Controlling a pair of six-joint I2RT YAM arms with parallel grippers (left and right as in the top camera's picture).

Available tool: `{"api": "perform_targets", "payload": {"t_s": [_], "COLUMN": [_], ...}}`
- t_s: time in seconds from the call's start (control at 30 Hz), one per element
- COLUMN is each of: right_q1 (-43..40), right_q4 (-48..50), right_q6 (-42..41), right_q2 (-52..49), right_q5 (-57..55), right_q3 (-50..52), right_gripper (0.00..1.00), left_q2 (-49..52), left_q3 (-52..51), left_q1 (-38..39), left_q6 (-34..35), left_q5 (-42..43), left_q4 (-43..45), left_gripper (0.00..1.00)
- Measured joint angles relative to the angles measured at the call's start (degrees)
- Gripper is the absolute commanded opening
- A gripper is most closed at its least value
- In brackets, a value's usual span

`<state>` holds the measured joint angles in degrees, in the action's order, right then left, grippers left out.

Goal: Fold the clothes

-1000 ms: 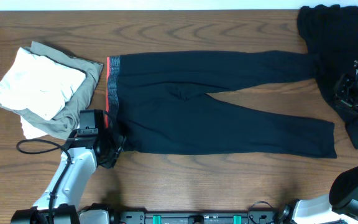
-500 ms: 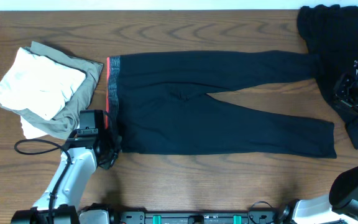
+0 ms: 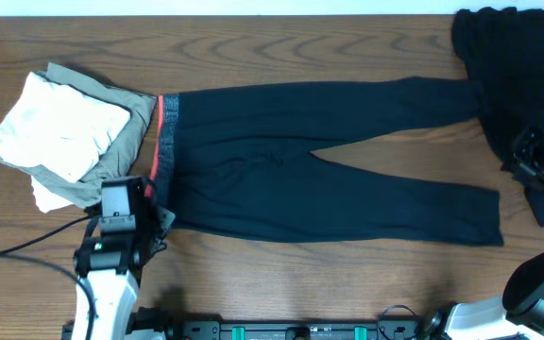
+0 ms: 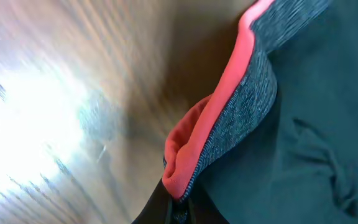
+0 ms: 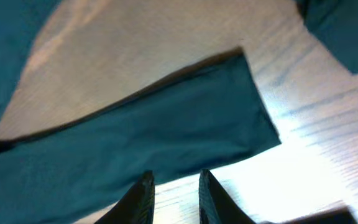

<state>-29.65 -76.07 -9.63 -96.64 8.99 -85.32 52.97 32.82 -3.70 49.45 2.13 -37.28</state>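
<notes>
The leggings' front leg needs to be folded flat over the other leg. My right gripper will grab it next by its cuff corner (image 3: 497, 240) (image 5: 273, 141).
The clothes in play are dark navy leggings (image 3: 329, 161), laid flat across the table with the legs pointing right. Their grey-and-coral waistband (image 3: 164, 142) is at the left. My left gripper (image 3: 155, 206) is shut on the waistband's front corner. In the left wrist view the coral edge (image 4: 229, 93) bunches into the pinch of the left gripper (image 4: 180, 202). My right gripper (image 5: 174, 186) hangs open with nothing between its fingers, just short of a leg cuff (image 5: 185, 124). Overhead, the right gripper (image 3: 536, 156) sits over a black garment (image 3: 503, 57) at the far right.
A pile of white and grey-green clothes (image 3: 64, 137) lies at the left, close to the waistband. A black cable (image 3: 26, 247) trails from the left arm along the table's front left. Bare wood (image 3: 300, 47) shows behind the leggings.
The left gripper shut on the waistband corner and moved left and toward the front. The leggings slid slightly left with it. The right arm barely moved.
</notes>
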Motion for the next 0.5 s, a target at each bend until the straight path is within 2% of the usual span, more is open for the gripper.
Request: {"api": "perform_targets", "payload": {"t_s": [0.27, 0.5], "right_q1": [-4.55, -5.33], "right_q4": [4.83, 12.11], "right_q6": [-0.61, -2.51], "right_q2": [0.0, 0.0], "right_q5": [-0.2, -0.55], "right_q3": [12.28, 22.95], "right_gripper": [0.21, 0.21], "left_q2": [-0.68, -0.63], "left_q3": [0.0, 0.0], "left_q1": [-1.2, -1.36], "left_q6": [-0.87, -1.92], "left_q5": [-2.64, -2.89], "left_q4": [-0.22, -0.22], "left_gripper": [0.06, 0.06]}}
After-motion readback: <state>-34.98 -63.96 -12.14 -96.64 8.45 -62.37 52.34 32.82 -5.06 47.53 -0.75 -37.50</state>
